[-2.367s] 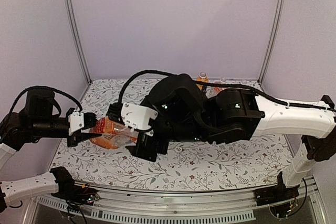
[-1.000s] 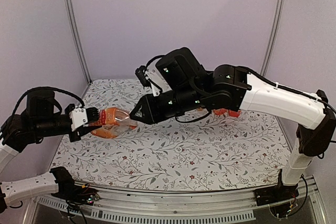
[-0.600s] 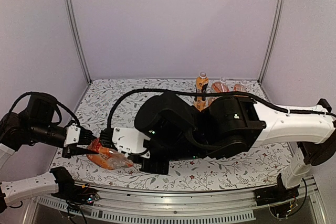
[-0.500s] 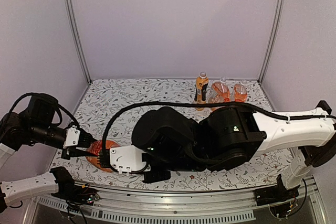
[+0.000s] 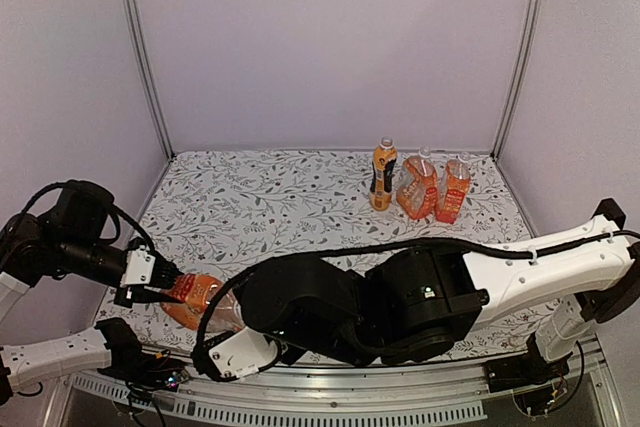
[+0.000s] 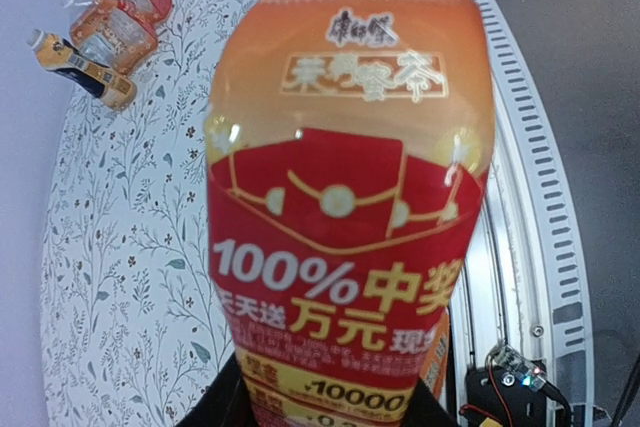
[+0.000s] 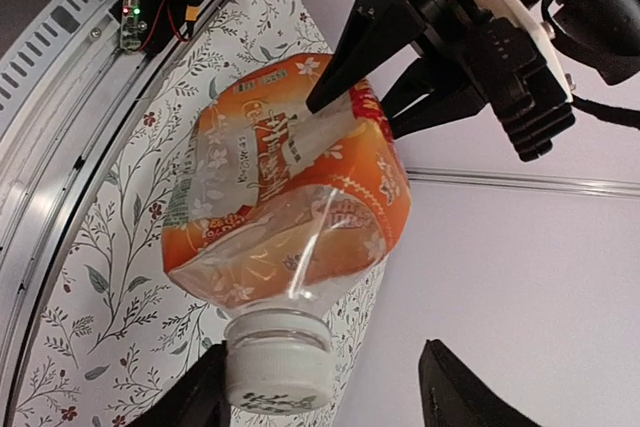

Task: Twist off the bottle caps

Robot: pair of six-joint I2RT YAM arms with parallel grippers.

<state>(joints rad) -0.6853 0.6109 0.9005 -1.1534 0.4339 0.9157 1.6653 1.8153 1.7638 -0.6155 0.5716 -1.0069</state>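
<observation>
My right gripper next grabs the white cap (image 7: pixel 277 359) by its opposite sides to twist and unscrew it, which leaves the bottle's neck free.
My left gripper (image 6: pixel 335 392) is shut on the lower body of a red-labelled orange-drink bottle (image 6: pixel 345 197), held on its side low over the front left of the table (image 5: pixel 300 197). In the right wrist view the bottle's white cap (image 7: pixel 277 359) points at the camera. My right gripper (image 7: pixel 330 392) is open around the cap: its left finger (image 7: pixel 195 392) touches the cap's side, while the right finger (image 7: pixel 470 387) stands well apart. From above, the right arm (image 5: pixel 400 297) lies across the front edge and hides its own jaws.
At the back right stand three more bottles: a dark-labelled one (image 5: pixel 382 175) upright with a white cap, and two red-labelled ones (image 5: pixel 418 187) (image 5: pixel 453 190) beside it. The metal rail (image 5: pixel 420 387) and wiring run along the front edge, close under the held bottle.
The right gripper's jaws have opened from shut on the cap to wide apart around it. The right arm has swung down toward the front edge, and the left gripper has lowered the bottle toward the front left.
</observation>
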